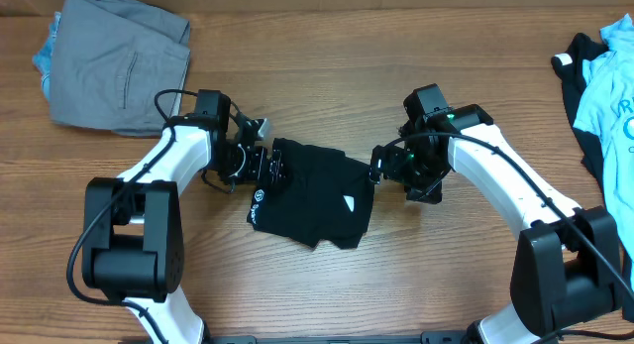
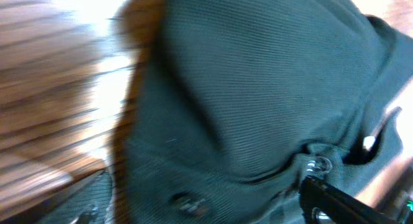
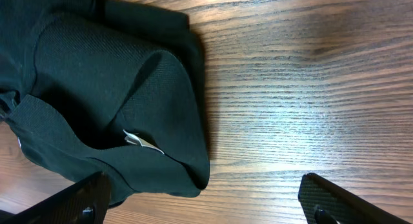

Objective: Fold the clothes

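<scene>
The black T-shirt should go folded onto the trousers, so my left gripper will next grab it by its edge nearest the grey trousers.
The black T-shirt (image 1: 312, 190) lies bunched in a rough fold at the table's middle, with a small white round logo (image 1: 260, 197) at its left side and a white tag (image 1: 349, 200). My left gripper (image 1: 265, 168) is at the shirt's left edge. In the left wrist view its fingers (image 2: 206, 204) are wide apart with blurred black fabric (image 2: 258, 88) between them. My right gripper (image 1: 379, 166) is at the shirt's right edge. In the right wrist view it is open (image 3: 206, 204), with a folded corner of the shirt (image 3: 155, 121) by its left finger.
Grey trousers (image 1: 119, 57) lie folded at the back left over a bit of blue cloth. A light blue shirt (image 1: 614, 106) and a black garment (image 1: 580, 57) lie at the right edge. The table is brown wood (image 1: 327, 76).
</scene>
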Tool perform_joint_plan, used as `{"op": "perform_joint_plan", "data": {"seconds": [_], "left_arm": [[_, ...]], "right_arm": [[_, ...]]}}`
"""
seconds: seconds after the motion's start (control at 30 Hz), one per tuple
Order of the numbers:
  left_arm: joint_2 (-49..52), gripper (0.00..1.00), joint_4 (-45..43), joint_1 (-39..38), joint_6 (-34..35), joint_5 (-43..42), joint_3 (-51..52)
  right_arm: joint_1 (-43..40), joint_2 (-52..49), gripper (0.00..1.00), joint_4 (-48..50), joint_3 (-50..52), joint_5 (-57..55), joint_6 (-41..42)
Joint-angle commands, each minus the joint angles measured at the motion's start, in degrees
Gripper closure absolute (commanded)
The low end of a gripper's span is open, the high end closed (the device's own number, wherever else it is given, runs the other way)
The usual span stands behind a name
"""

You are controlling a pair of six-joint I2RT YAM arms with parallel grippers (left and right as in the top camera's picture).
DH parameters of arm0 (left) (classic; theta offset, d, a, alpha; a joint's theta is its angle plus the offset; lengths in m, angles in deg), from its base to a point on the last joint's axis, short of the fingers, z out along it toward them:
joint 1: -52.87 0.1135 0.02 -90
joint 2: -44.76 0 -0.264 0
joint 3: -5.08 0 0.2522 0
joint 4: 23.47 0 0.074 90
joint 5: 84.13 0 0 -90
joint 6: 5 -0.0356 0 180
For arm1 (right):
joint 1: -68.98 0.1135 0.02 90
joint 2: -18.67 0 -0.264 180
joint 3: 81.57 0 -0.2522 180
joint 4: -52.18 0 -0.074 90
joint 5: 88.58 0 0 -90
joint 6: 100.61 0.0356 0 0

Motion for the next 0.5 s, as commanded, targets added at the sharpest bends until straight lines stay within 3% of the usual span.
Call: {"op": "perform_joint_plan", "data": {"seconds": [0.0, 0.1, 0.23, 0.33, 0.4, 0.43, 0.47], "left_arm": [[4.0, 0.13, 0.7, -0.9, -4.2, -5.3, 0.0], [6.6, 0.21, 0.7, -1.8, -5.0, -7.0, 0.0], [9.5, 0.48, -0.3, -2.1, -4.9, -7.8, 0.0], [10.1, 0.52, -1.0, -1.9, -4.7, -7.8, 0.0], [10.1, 0.85, -2.0, -1.9, -4.5, -6.9, -0.1], [10.1, 0.96, -3.0, -1.9, -4.3, -6.3, -0.1], [10.1, 0.96, -4.3, -1.9, -3.5, -6.0, -0.2]], "right_arm": [[0.0, 1.6, 0.03, 0.5, -1.3, 0.2, -0.3], [0.0, 1.6, 0.03, 0.6, -1.3, 0.3, -0.3], [0.0, 1.6, 0.03, 0.6, -1.3, 0.2, -0.3], [0.0, 1.6, 0.03, 0.6, -1.3, 0.2, -0.3], [0.0, 1.6, 0.03, 0.6, -1.3, 0.2, -0.3], [0.0, 1.6, 0.03, 0.6, -1.3, 0.2, -0.3], [0.0, 1.6, 0.03, 0.7, -1.3, 0.2, -0.3]]}}
